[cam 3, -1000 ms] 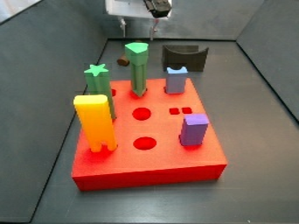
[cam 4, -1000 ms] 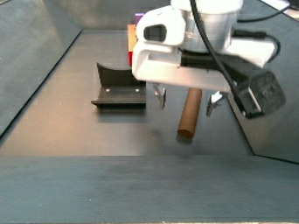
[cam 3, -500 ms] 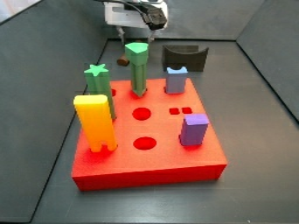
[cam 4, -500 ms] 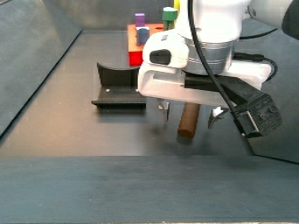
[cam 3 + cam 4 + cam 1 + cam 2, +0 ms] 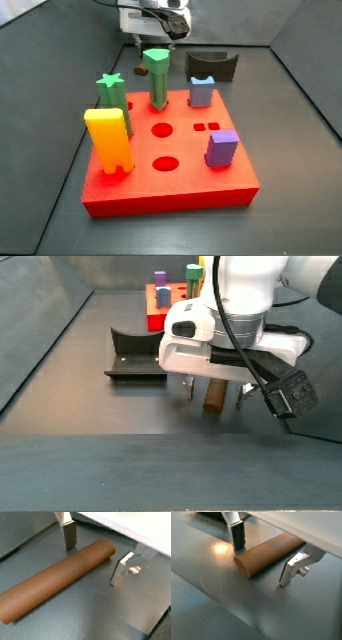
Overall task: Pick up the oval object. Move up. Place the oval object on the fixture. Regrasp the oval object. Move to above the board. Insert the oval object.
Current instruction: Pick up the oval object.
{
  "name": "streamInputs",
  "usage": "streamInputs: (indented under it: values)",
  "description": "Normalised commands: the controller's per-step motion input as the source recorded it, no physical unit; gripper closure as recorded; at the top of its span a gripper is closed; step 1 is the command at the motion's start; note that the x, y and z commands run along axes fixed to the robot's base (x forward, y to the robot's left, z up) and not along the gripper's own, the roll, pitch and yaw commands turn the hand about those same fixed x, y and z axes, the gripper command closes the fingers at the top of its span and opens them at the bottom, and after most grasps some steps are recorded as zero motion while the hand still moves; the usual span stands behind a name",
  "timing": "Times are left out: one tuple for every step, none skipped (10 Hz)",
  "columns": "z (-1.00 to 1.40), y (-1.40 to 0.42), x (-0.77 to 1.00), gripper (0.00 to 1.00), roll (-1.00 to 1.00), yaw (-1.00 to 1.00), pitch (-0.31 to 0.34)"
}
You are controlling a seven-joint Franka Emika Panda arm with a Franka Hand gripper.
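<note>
My gripper picks up the brown peg near its end (image 5: pixel 95 556) next, to place it on the fixture for regrasping.
The oval object (image 5: pixel 60 577) is a long dark brown peg lying flat on the grey floor; it also shows in the wrist view looking at its end (image 5: pixel 261 558). My gripper (image 5: pixel 95 554) is open and low over it, one silver finger on each side with a small gap to the peg. In a side view the gripper (image 5: pixel 215 393) hangs just above the floor with the oval object (image 5: pixel 213 403) between its fingers. The dark fixture (image 5: pixel 135 357) stands a little to one side, apart from the peg. The red board (image 5: pixel 174 175) lies further off. The gripper (image 5: pixel 156 22) shows behind the board.
On the board stand a yellow notched block (image 5: pixel 107 138), a green star peg (image 5: pixel 111 92), a green triangular peg (image 5: pixel 158 78), a blue-grey peg (image 5: pixel 201 90) and a purple block (image 5: pixel 222 148). The fixture (image 5: pixel 211 66) sits behind the board. Grey walls enclose the floor.
The gripper has come down over the lying peg, so its fingers now straddle it near the floor. The peg has not moved.
</note>
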Motion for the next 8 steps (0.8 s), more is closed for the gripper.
streamInputs:
  values:
    - [0.0, 0.0, 0.0, 0.0, 0.0, 0.0, 0.0]
    - [0.0, 0.0, 0.0, 1.0, 0.0, 0.0, 0.0]
    - [0.0, 0.0, 0.0, 1.0, 0.0, 0.0, 0.0]
    - [0.0, 0.0, 0.0, 1.0, 0.0, 0.0, 0.0]
    - [0.0, 0.0, 0.0, 1.0, 0.0, 0.0, 0.0]
    - [0.0, 0.0, 0.0, 1.0, 0.0, 0.0, 0.0]
    - [0.0, 0.0, 0.0, 1.0, 0.0, 0.0, 0.0]
    - [0.0, 0.0, 0.0, 1.0, 0.0, 0.0, 0.0]
